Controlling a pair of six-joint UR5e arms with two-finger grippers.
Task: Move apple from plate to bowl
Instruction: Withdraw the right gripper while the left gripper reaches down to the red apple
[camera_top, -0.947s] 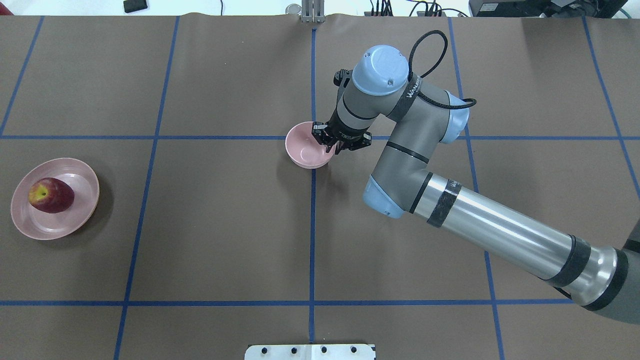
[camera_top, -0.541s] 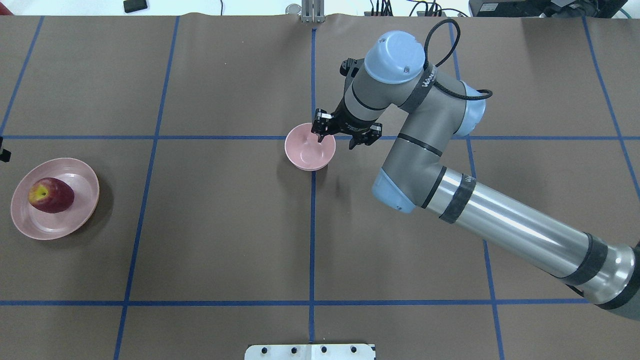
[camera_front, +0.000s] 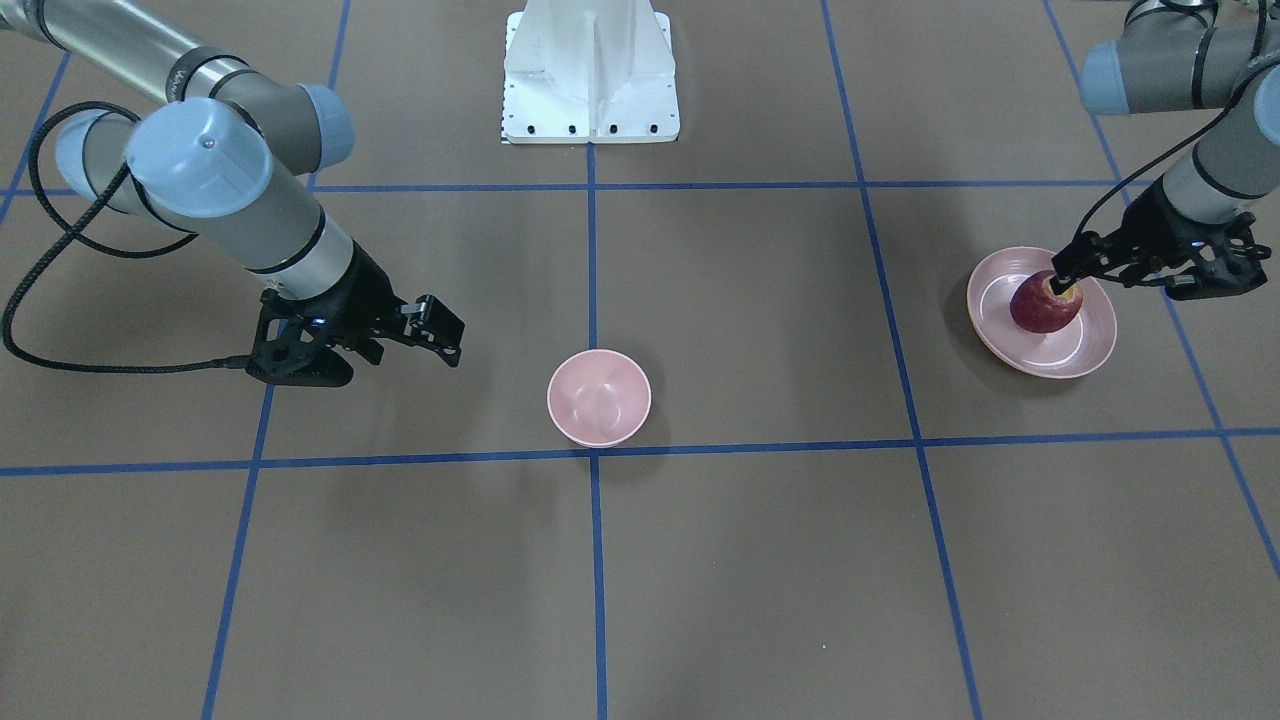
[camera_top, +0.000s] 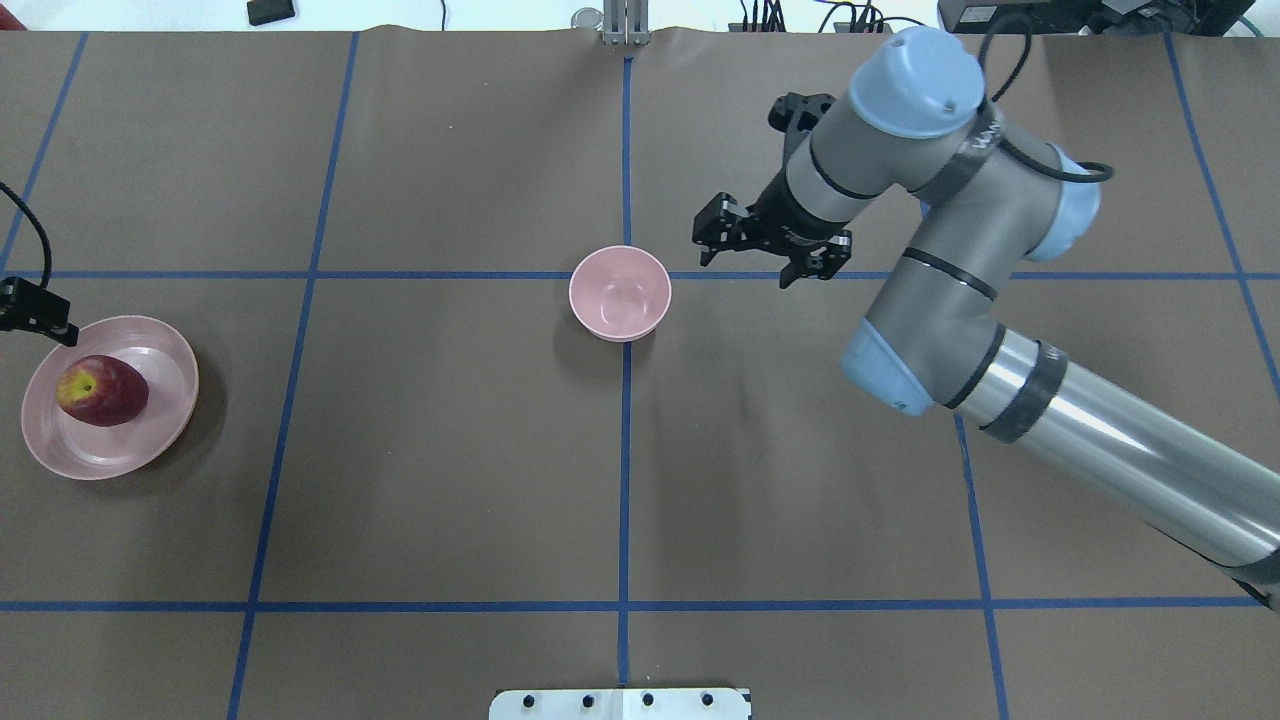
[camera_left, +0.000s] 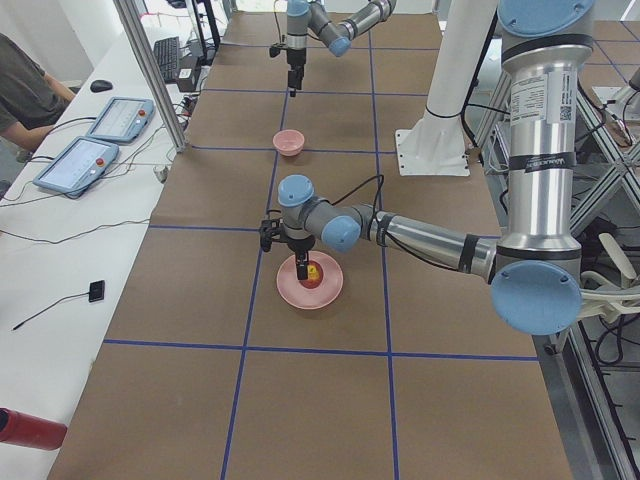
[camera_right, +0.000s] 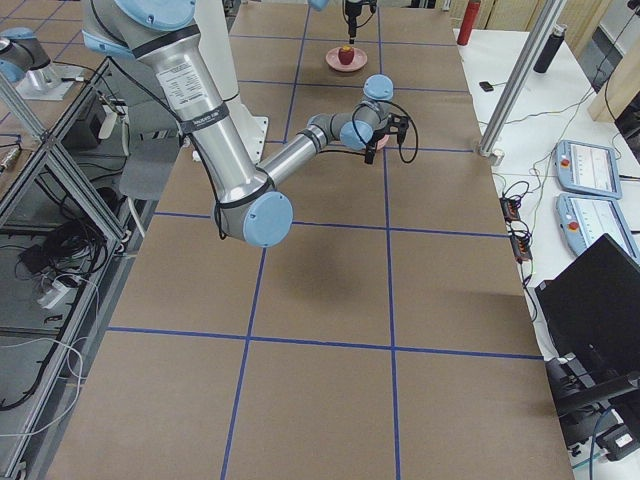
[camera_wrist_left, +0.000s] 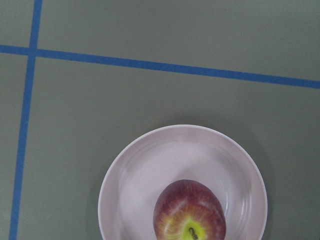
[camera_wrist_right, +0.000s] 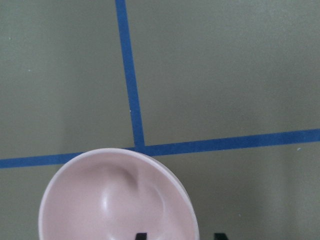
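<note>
The apple should move from the plate into the bowl (camera_front: 599, 398), so my left gripper should grab the apple next, around its rounded body (camera_front: 1039, 310).
The dark red apple (camera_top: 102, 390) lies on the wide pink plate (camera_top: 165, 440) at the table's left end. Both also show in the left wrist view, the apple (camera_wrist_left: 189, 212) low on the plate (camera_wrist_left: 140, 170). My left gripper (camera_front: 1130, 282) is open and hovers just above the apple (camera_front: 1045, 302) on the plate (camera_front: 1085, 345), one finger over it. The small pink bowl (camera_top: 620, 293) stands empty at the table's middle. My right gripper (camera_top: 765, 262) is open and empty, to the right of the bowl and clear of it. The bowl (camera_wrist_right: 115, 200) shows in the right wrist view.
Blue tape lines form a grid on the brown table cover. The white robot base plate (camera_front: 590, 70) sits at the near table edge. The right arm (camera_top: 1050, 420) spans the right half. A black cable (camera_front: 60, 250) loops by the right wrist.
My right gripper opened at the bowl's rim and drew back to the right and up. My left gripper has come in at the left edge, over the plate.
</note>
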